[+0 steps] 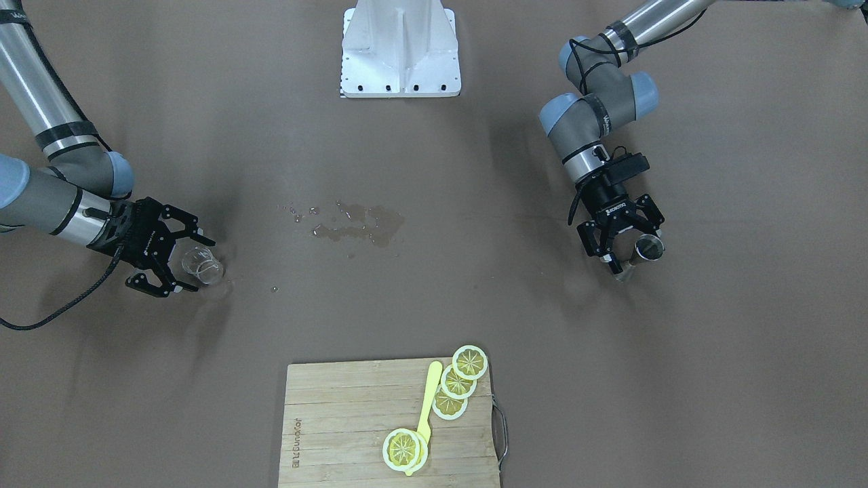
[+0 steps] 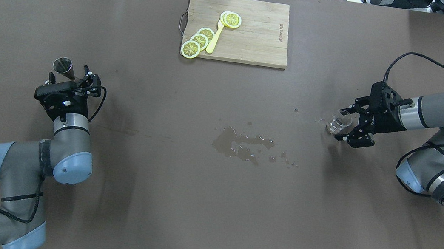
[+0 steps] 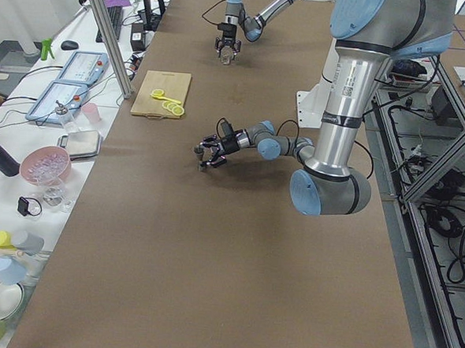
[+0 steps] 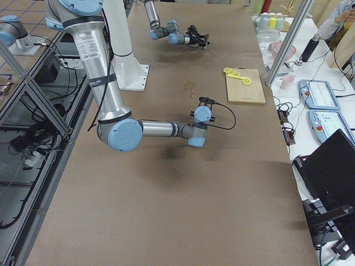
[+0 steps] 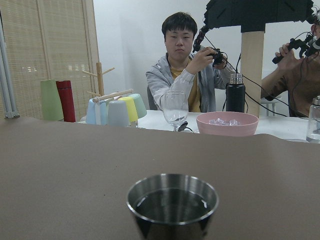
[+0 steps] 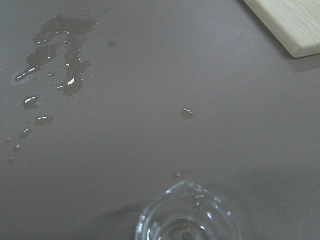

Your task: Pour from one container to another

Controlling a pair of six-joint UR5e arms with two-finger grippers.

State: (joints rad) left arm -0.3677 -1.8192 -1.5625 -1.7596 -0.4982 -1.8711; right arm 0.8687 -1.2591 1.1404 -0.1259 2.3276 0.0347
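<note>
I need to grab the clear glass beaker around its round body (image 1: 205,270) with my right gripper. The beaker's spouted rim then stays free to pour.
A small steel jigger (image 1: 649,249) with dark liquid in it stands on the brown table. It fills the bottom centre of the left wrist view (image 5: 172,204). My left gripper (image 1: 634,245) is open, its fingers spread on either side of the jigger and not gripping it. In the overhead view the jigger (image 2: 62,66) sits just past the left gripper (image 2: 70,73). A clear glass beaker (image 1: 201,265) stands at the other side of the table. My right gripper (image 1: 196,266) is open and straddles it, fingers apart from the glass (image 2: 338,123). The beaker's rim (image 6: 187,216) shows low in the right wrist view.
A puddle of spilled liquid (image 2: 241,142) with scattered drops lies mid-table between the arms. A wooden cutting board (image 2: 259,35) at the far edge holds lemon slices (image 2: 198,41) and a yellow utensil (image 2: 215,38). The robot's white base (image 1: 400,51) stands on the robot's side.
</note>
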